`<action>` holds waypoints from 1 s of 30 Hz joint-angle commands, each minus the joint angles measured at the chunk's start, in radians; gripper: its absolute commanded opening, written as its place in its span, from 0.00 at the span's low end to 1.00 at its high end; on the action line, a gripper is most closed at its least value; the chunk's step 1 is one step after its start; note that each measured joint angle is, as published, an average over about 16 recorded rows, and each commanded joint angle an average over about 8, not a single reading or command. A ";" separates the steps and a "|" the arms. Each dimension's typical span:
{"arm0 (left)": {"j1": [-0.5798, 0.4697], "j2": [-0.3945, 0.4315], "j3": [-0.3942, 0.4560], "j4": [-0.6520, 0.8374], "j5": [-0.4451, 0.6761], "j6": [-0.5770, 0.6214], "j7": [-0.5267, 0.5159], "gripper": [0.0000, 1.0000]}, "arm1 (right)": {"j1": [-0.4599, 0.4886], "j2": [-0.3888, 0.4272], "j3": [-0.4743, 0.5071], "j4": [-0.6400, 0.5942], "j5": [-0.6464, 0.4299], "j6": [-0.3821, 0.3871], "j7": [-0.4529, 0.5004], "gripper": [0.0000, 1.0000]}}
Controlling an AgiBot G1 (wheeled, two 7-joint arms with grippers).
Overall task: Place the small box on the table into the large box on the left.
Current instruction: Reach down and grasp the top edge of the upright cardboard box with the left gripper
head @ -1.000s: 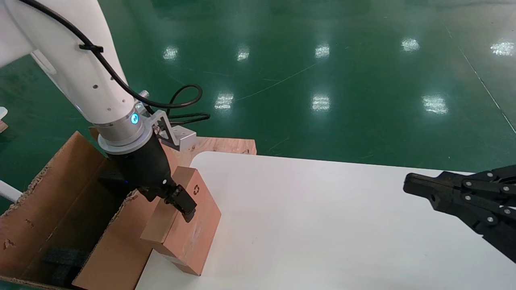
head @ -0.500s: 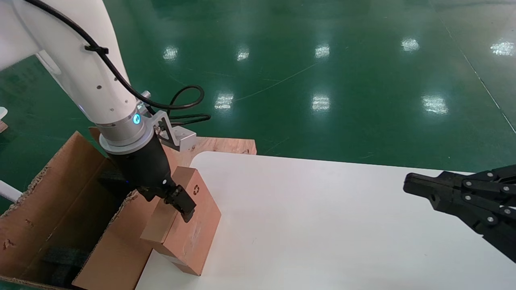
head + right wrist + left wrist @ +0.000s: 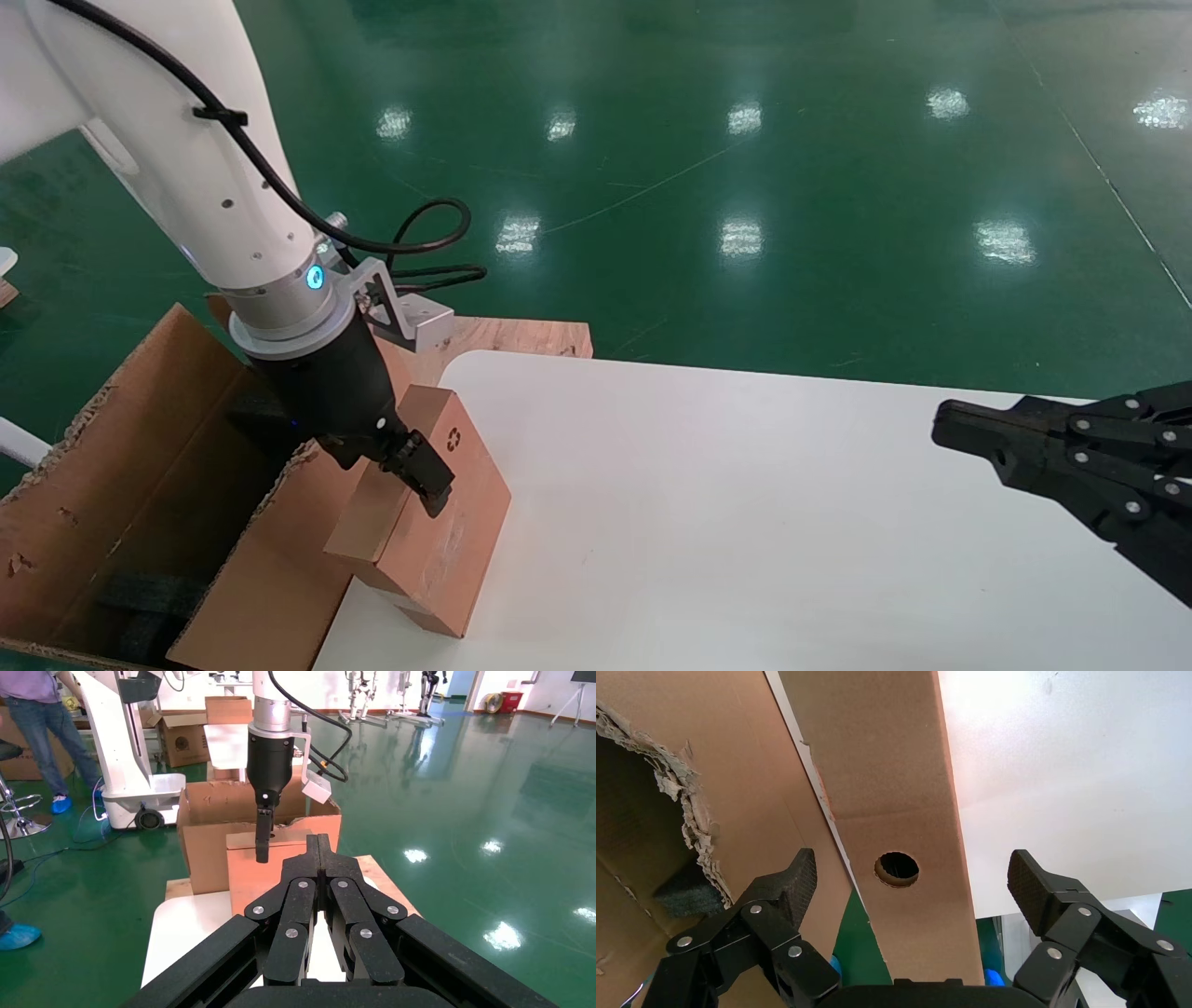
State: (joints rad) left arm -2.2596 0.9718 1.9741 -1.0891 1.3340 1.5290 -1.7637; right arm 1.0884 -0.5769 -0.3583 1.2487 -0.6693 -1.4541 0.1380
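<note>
My left gripper grabs the small box across the narrow side with the round hole (image 3: 909, 839) next, since the box spreads wide on its marked side.
The small box (image 3: 438, 536) is a plain brown cuboid with a recycling mark, standing tilted at the left edge of the white table (image 3: 745, 522). My left gripper (image 3: 405, 480) is open over its top end. One finger (image 3: 430, 480) lies along its right face. In the left wrist view the small box (image 3: 898, 790) with its round hole runs between the two wide-apart pads (image 3: 1026, 881), touching neither. The large box (image 3: 93, 485), with ragged flaps, stands just left of it. My right gripper (image 3: 942, 424) hovers shut at the table's right side.
Black foam pieces (image 3: 140, 596) lie inside the large box, also visible as foam (image 3: 687, 892) in the left wrist view. A bare plywood board (image 3: 521, 335) pokes out behind the table's far left corner. Green floor surrounds the table.
</note>
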 commanded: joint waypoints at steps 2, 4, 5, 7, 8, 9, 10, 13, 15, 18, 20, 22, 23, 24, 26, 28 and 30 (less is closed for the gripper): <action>0.000 -0.001 -0.001 0.000 -0.002 -0.002 0.000 0.55 | 0.000 0.000 0.000 0.000 0.000 0.000 0.000 0.76; 0.000 -0.001 -0.001 0.000 -0.002 -0.001 0.000 0.30 | 0.000 0.000 0.000 0.000 0.000 0.000 0.000 0.91; 0.000 -0.001 -0.001 0.000 -0.002 -0.001 0.000 0.18 | 0.000 0.000 0.000 0.000 0.000 0.000 0.000 0.98; 0.000 0.000 -0.001 0.000 -0.001 -0.001 0.000 0.00 | 0.000 0.000 0.000 0.000 0.000 0.000 0.000 1.00; 0.000 0.000 -0.001 0.000 -0.001 -0.001 0.000 0.00 | 0.000 0.000 0.000 0.000 0.000 0.000 0.000 1.00; 0.000 0.000 0.000 0.000 0.000 0.000 0.000 0.00 | 0.000 0.000 0.000 0.000 0.000 0.000 0.000 1.00; 0.000 0.000 0.000 0.000 0.000 0.000 0.000 0.00 | 0.000 0.000 0.000 0.000 0.000 0.000 0.000 1.00; 0.000 0.000 0.000 0.000 0.000 0.000 0.000 0.00 | 0.000 0.000 0.000 0.000 0.000 0.000 0.000 1.00; 0.000 0.000 0.000 0.000 0.001 0.001 0.000 0.00 | 0.000 0.000 0.000 0.000 0.000 0.000 0.000 1.00; 0.000 0.000 0.000 0.000 0.001 0.001 0.000 0.00 | 0.000 0.000 0.000 0.000 0.000 0.000 0.000 1.00; 0.000 0.000 0.000 0.000 0.002 0.001 0.000 0.00 | 0.000 0.000 0.000 0.000 0.000 0.000 0.000 1.00; 0.000 0.001 0.001 0.000 0.002 0.001 0.000 0.00 | 0.000 0.000 0.000 0.000 0.000 0.000 0.000 1.00; 0.000 0.001 0.001 0.000 0.002 0.001 0.000 0.00 | 0.000 0.000 0.000 0.000 0.000 0.000 0.000 1.00; 0.000 0.001 0.001 0.000 0.002 0.001 0.000 0.00 | 0.000 0.000 0.000 0.000 0.000 0.000 0.000 1.00; 0.000 0.001 0.001 0.000 0.002 0.002 0.000 0.00 | 0.000 0.000 0.000 0.000 0.000 0.000 0.000 1.00; 0.000 0.001 0.001 0.000 0.002 0.002 0.000 0.00 | 0.000 0.000 0.000 0.000 0.000 0.000 0.000 1.00; 0.000 0.001 0.001 0.000 0.002 0.002 0.000 0.00 | 0.000 0.000 0.000 0.000 0.000 0.000 0.000 1.00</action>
State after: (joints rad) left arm -2.2594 0.9729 1.9751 -1.0890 1.3362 1.5307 -1.7638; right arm 1.0883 -0.5769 -0.3583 1.2486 -0.6693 -1.4540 0.1380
